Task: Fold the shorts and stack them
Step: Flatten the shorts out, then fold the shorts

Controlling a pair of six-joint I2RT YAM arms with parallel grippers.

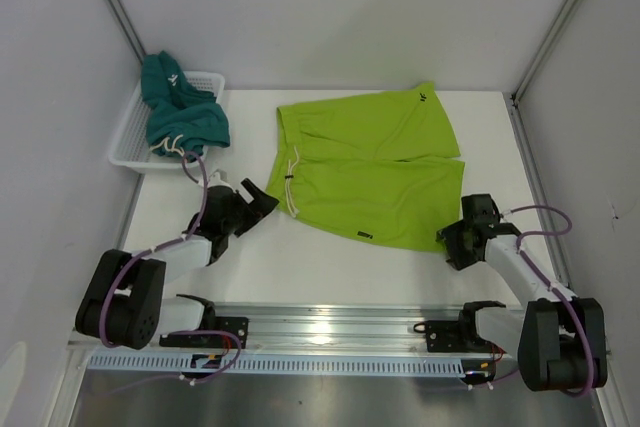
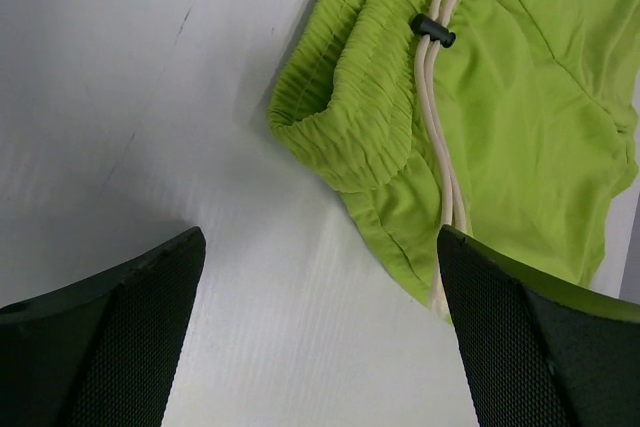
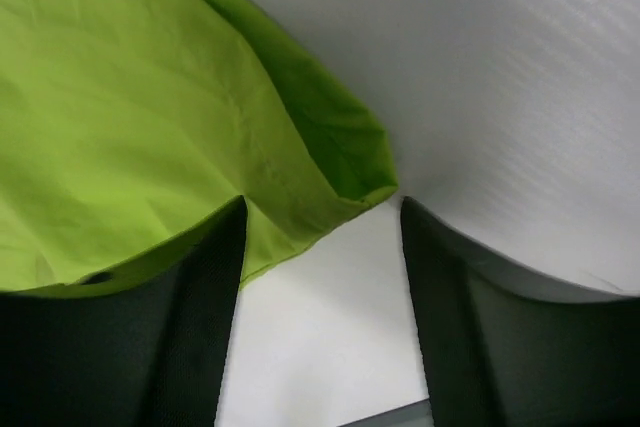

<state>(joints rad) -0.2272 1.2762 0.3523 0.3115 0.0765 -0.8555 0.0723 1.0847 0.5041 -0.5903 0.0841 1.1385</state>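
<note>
My left gripper grabs the lime green shorts (image 1: 370,167) at the near waistband corner (image 1: 277,196) next, to fold the near leg over the far one.
The lime green shorts (image 1: 370,167) lie spread flat on the white table, waistband to the left with a white drawstring (image 1: 292,187). The dark teal shorts (image 1: 183,112) are bunched in the white basket at the back left. My left gripper (image 1: 258,201) is open and empty just left of the green waistband corner (image 2: 335,137). My right gripper (image 1: 447,240) is open and empty at the near right leg hem corner (image 3: 350,172), which lies between and just ahead of its fingers.
The white mesh basket (image 1: 128,139) stands at the back left corner against the left wall. Enclosure walls run along the left, back and right. A metal rail (image 1: 330,332) with the arm bases crosses the near edge.
</note>
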